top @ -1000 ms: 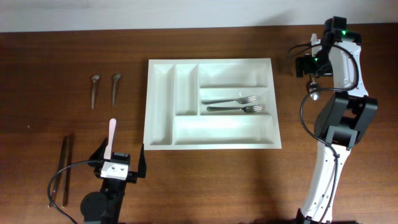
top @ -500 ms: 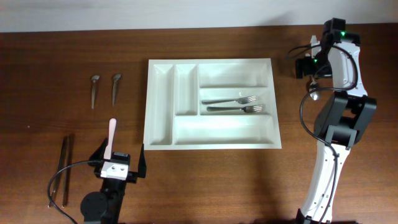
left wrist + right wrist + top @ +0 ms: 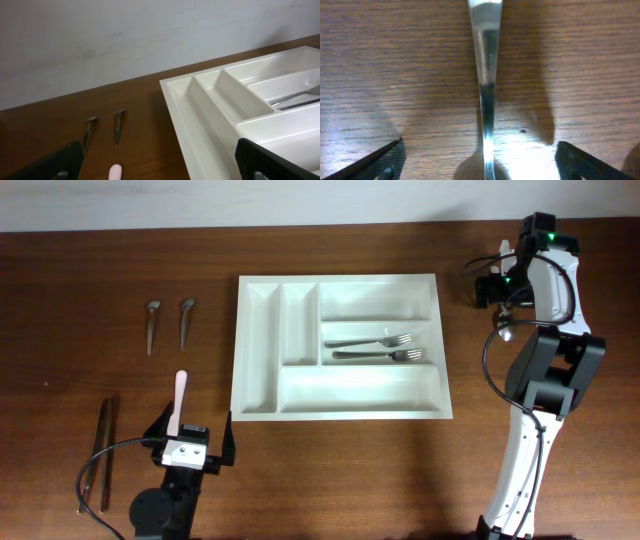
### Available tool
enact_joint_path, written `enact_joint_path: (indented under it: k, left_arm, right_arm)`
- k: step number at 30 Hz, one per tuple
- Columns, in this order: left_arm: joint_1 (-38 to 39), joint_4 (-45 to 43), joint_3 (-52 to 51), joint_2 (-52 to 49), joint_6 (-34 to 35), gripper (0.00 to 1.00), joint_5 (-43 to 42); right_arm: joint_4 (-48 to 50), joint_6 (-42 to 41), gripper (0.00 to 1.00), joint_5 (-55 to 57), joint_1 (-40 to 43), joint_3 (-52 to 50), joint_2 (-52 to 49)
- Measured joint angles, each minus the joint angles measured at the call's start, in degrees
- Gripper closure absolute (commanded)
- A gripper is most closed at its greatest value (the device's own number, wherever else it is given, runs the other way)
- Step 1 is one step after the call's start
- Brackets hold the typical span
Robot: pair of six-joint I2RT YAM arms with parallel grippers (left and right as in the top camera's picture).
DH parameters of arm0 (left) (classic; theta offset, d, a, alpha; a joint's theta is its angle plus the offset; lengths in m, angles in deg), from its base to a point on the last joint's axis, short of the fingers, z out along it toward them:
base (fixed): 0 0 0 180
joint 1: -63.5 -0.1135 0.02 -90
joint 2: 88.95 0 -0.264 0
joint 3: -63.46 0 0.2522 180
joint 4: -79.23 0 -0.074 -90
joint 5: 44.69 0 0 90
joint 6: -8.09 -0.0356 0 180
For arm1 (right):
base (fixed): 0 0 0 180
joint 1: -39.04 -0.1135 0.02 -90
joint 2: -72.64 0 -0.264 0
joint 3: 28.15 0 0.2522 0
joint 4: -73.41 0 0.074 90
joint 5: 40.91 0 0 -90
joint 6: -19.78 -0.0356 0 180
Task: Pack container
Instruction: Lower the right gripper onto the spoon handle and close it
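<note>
The spoon's metal handle is between my fingers, which meet their shadows on the tabletop on either side of it, so my right gripper would catch the spoon now and should close.
The white cutlery tray [image 3: 262, 350] lies mid-table, with two forks [image 3: 372, 347] in its middle long compartment; it also shows in the left wrist view [image 3: 200, 107]. My right gripper [image 3: 498, 288] is at the far right, pointing down, open. In the right wrist view its fingers [image 3: 482, 162] straddle a metal utensil handle [image 3: 486, 95] lying on the table, without touching it. A spoon bowl [image 3: 506, 330] shows just below the gripper. My left gripper [image 3: 196, 428] is open and empty at the front left, with the tip of a pink-handled utensil [image 3: 178, 395] between its fingers [image 3: 160, 167].
Two small spoons [image 3: 168, 322] lie left of the tray and also show in the left wrist view [image 3: 102, 131]. Two dark thin sticks [image 3: 104, 452] lie at the front left. The right arm comes in from the front edge, right of centre.
The right wrist has shifted very slightly. Nothing else has moved.
</note>
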Motion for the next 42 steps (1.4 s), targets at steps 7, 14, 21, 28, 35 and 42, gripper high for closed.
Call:
enact_joint_path:
  k: [7, 14, 21, 28, 35, 42]
  left_arm:
    - [0.0, 0.0, 0.0, 0.0, 0.0, 0.01, 0.0]
    - [0.0, 0.0, 0.0, 0.0, 0.0, 0.01, 0.0]
    - [0.0, 0.0, 0.0, 0.0, 0.0, 0.01, 0.0]
    - [0.0, 0.0, -0.02, 0.0, 0.0, 0.01, 0.0]
    - [0.0, 0.0, 0.0, 0.0, 0.0, 0.01, 0.0]
    - [0.0, 0.0, 0.0, 0.0, 0.0, 0.01, 0.0]
  right_arm:
    - [-0.02, -0.35, 0.41, 0.11, 0.0, -0.13, 0.0]
    - [-0.13, -0.15, 0.73, 0.28, 0.0, -0.15, -0.09]
    - [-0.15, -0.02, 0.93, 0.28, 0.0, -0.17, -0.09]
    - [-0.13, -0.15, 0.96, 0.28, 0.0, -0.2, -0.09]
    - [0.02, -0.2, 0.96, 0.28, 0.0, -0.2, -0.09]
    - [-1.88, -0.59, 0.96, 0.28, 0.0, 1.27, -0.09]
